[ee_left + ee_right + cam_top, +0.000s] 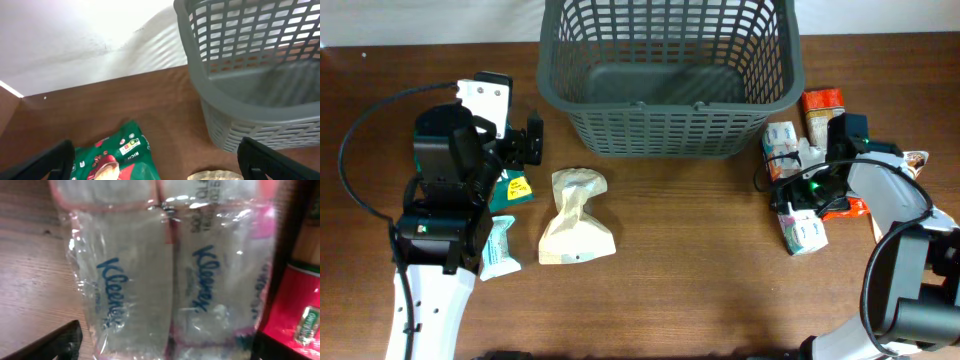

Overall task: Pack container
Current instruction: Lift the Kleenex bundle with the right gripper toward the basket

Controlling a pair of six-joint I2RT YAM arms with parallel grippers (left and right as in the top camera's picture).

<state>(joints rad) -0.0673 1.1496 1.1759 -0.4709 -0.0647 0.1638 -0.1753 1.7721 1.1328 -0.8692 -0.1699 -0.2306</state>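
The Kleenex pack's width (802,214) (171,315) is between both fingers, so the right gripper would hold the pack and should close.
The dark grey lattice basket (665,75) stands at the back centre and looks empty; its near wall shows in the left wrist view (250,65). My left gripper (528,142) (157,167) is open and empty, above the table left of the basket. A green snack packet (117,157) (510,188) and a beige packet (577,215) lie below it. My right gripper (792,195) (167,350) is open, low over a clear Kleenex tissue pack (165,270), one finger on each side of it.
A small tissue pack (500,248) lies by the left arm. To the right of the basket lie tissue packs (782,140) (805,232) and red packets (823,105) (300,305). A white wall (90,35) runs behind the table.
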